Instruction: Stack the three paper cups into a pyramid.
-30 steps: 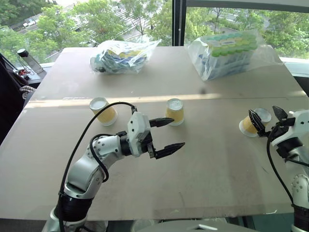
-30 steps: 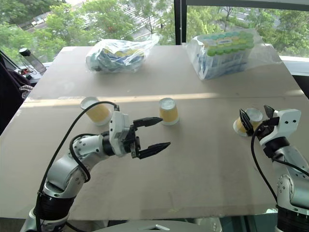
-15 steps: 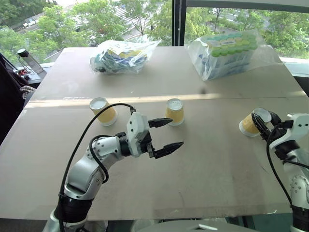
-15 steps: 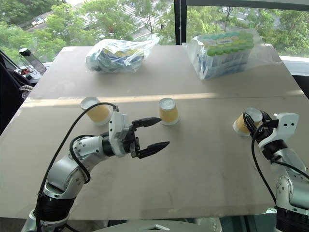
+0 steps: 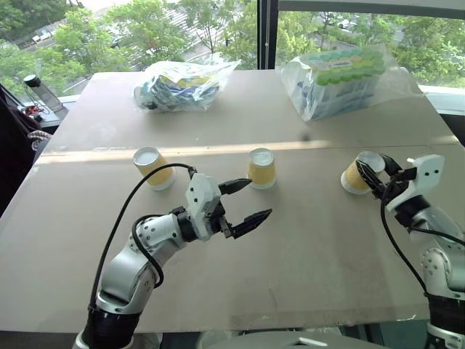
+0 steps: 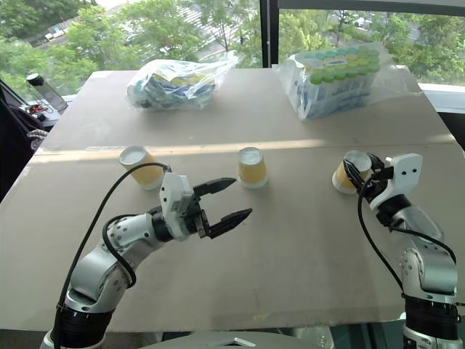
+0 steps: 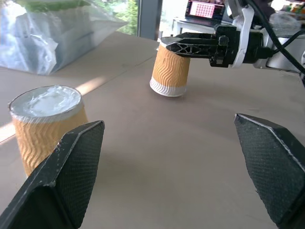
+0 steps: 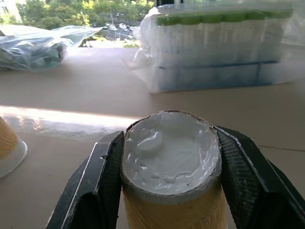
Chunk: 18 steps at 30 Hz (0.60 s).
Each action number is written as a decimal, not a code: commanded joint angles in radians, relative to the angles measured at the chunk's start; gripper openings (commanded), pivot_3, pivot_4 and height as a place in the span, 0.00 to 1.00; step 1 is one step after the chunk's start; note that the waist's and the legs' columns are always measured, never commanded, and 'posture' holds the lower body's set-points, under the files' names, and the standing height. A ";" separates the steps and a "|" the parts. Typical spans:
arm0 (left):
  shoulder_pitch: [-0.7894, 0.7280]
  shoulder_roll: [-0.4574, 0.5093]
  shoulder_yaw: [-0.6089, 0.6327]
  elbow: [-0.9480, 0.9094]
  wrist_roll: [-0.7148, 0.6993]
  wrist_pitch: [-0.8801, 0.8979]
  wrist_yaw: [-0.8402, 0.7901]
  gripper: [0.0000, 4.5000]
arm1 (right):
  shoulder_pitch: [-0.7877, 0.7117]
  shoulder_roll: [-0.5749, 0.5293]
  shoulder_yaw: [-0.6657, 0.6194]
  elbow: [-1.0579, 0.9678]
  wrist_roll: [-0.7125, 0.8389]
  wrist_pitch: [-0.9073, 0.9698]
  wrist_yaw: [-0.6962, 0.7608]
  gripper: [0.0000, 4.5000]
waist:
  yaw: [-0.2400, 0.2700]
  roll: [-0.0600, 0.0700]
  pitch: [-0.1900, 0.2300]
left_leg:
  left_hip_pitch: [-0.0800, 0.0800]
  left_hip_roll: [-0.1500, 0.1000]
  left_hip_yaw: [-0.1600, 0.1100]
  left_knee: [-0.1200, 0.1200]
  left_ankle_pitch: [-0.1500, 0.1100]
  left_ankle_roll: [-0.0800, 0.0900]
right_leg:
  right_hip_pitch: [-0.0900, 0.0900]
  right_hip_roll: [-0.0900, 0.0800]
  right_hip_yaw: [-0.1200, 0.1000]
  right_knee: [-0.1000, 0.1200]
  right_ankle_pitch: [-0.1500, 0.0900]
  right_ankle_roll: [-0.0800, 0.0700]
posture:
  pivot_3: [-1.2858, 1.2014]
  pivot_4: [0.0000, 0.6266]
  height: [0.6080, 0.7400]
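The held cup's base [image 5: 356, 185] is still well to the right of its spot on the tabletop beside the middle cup, so my right gripper needs to keep holding the cup. It should move about 11 cm across toward the middle cup and lower about 2 cm before it lets go.
Three yellow-orange paper cups are on the brown table [image 5: 312, 247]. The left cup [image 5: 150, 166] and the middle cup [image 5: 261, 168] stand upside down, white bases up. My right gripper [image 5: 374, 169] is shut on the right cup [image 5: 354, 174], which tilts with its base toward the gripper; in the right wrist view the fingers [image 8: 107, 181] clamp both sides of the cup [image 8: 170, 162]. My left gripper [image 5: 256, 198] is open and holds nothing, a little in front of the middle cup [image 7: 45, 121]. The left wrist view also shows the held cup [image 7: 170, 71].
Two clear plastic bags of packaged goods lie at the table's far side, one at the far left [image 5: 182, 83] and one at the far right [image 5: 341, 80]. A bottle [image 5: 40, 91] stands off the table's left edge. Windows rise behind the far edge.
My right gripper has shut on the right cup and carried it left, toward the middle cup. The left gripper stays open in nearly the same place.
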 commanded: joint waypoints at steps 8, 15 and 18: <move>0.133 -0.055 0.002 -0.102 0.117 -0.077 0.142 1.00 | -0.172 0.099 0.195 0.056 -0.029 0.019 0.026 0.47 | 0.003 0.000 0.000 | -0.001 0.000 0.000 0.000 0.000 0.000 | 0.000 0.000 -0.001 -0.001 0.000 0.000 | 0.52 0.24 1.00; 0.181 -0.074 0.010 -0.133 0.136 -0.083 0.186 1.00 | -0.161 0.110 0.270 0.050 -0.061 0.037 0.048 0.47 | 0.002 0.000 0.000 | -0.001 0.000 0.000 0.000 0.000 0.000 | -0.001 0.000 -0.001 0.000 0.000 0.000 | 0.52 0.24 1.00; 0.187 -0.079 0.010 -0.136 0.141 -0.087 0.194 1.00 | -0.165 0.113 0.280 0.054 -0.074 0.035 0.046 0.47 | 0.001 0.000 0.000 | -0.001 0.000 0.000 0.000 0.000 0.000 | -0.001 0.000 -0.002 0.000 0.000 0.000 | 0.52 0.24 1.00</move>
